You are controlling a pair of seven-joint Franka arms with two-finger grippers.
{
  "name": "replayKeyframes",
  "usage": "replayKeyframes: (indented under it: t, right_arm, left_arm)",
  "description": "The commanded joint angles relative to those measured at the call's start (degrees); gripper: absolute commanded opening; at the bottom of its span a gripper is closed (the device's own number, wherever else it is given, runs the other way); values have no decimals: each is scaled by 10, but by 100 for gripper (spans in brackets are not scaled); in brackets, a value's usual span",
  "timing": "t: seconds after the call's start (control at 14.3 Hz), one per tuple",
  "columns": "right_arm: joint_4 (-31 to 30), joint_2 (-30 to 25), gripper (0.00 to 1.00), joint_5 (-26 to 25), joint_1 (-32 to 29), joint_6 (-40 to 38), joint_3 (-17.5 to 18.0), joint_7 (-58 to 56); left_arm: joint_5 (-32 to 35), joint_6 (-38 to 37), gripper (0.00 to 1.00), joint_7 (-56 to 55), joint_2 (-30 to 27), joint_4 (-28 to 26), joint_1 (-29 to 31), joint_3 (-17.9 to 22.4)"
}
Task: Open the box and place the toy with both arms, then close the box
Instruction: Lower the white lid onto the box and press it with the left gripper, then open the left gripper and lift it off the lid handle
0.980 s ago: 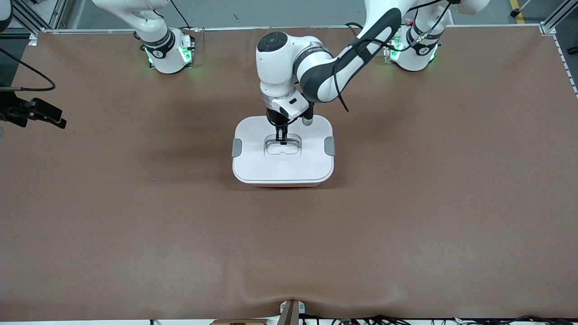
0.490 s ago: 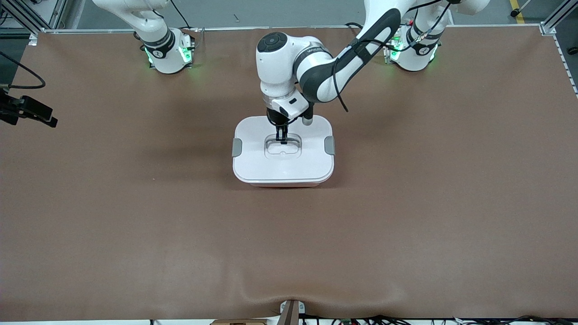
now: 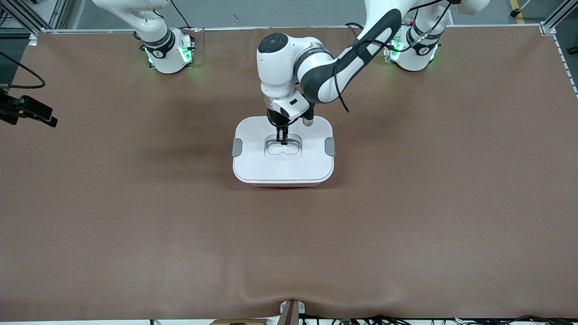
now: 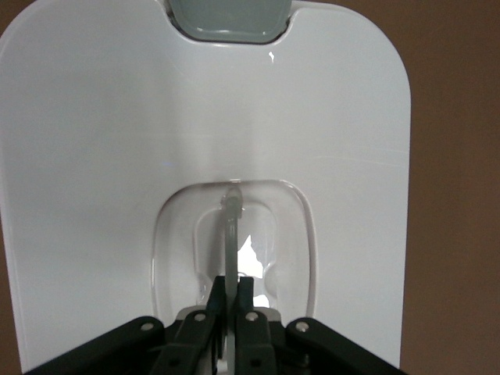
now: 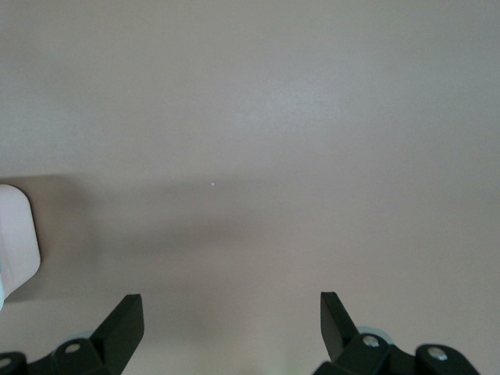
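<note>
My left gripper is ready and needs to open, because in the left wrist view the clear centre handle [image 4: 232,226] sits down in the lid's hollow [image 4: 181,242] and would stay there.
The box [image 3: 283,167] stands in the middle of the table with its white lid on and a grey clip [image 3: 236,147] at each end. My left gripper [image 3: 282,139] reaches down into the lid's recess. In the left wrist view, the left gripper [image 4: 233,283] is shut on the clear centre handle [image 4: 232,226], with one grey clip [image 4: 230,19] showing. My right gripper [image 3: 45,118] hangs over the right arm's end of the table, apart from the box. In the right wrist view it [image 5: 230,312] is open and empty over bare table. The toy is out of view.
The brown table cover [image 3: 289,234] lies flat and smooth near the front edge. A corner of the box lid [image 5: 16,242] shows at the edge of the right wrist view. Both arm bases [image 3: 167,52] stand at the table's edge farthest from the front camera.
The right gripper has drawn a little farther toward the right arm's end of the table, then held still. The left gripper stays shut on the handle; the box has not moved.
</note>
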Motion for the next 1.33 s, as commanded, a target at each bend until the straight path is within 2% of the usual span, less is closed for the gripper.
replayKeyframes:
  t: [0.0, 0.07, 0.14, 0.42, 0.49, 0.7, 0.91, 1.26]
  right_arm:
    - [5, -3, 100, -3, -8, -10, 7, -3]
    - [5, -3, 100, -4, -7, -10, 7, -3]
    - [5, -3, 100, -4, -6, -11, 7, -3]
    - [5, -4, 100, -4, -4, -12, 9, -3]
    - [5, -4, 100, -4, -4, -12, 10, -3]
    - [5, -3, 100, -3, -4, -11, 11, -1]
    - [3, -3, 100, 5, -3, -11, 11, 3]
    - [5, -2, 100, 17, -4, -10, 11, 1]
  left_arm:
    - [37, 6, 26, -109, -7, -11, -1, -3]
    - [37, 6, 57, -108, -6, -13, -3, -3]
    - [37, 6, 67, -108, -6, -13, -4, -2]
    - [36, 6, 70, -107, -8, -14, 0, -3]
    - [37, 5, 100, -102, -8, -15, 0, -3]
    - [23, -3, 100, -30, -18, -11, 3, -3]
    - [-9, -39, 100, -10, -54, -8, 31, -4]
    - [-89, -55, 100, 169, -102, -4, 99, -8]
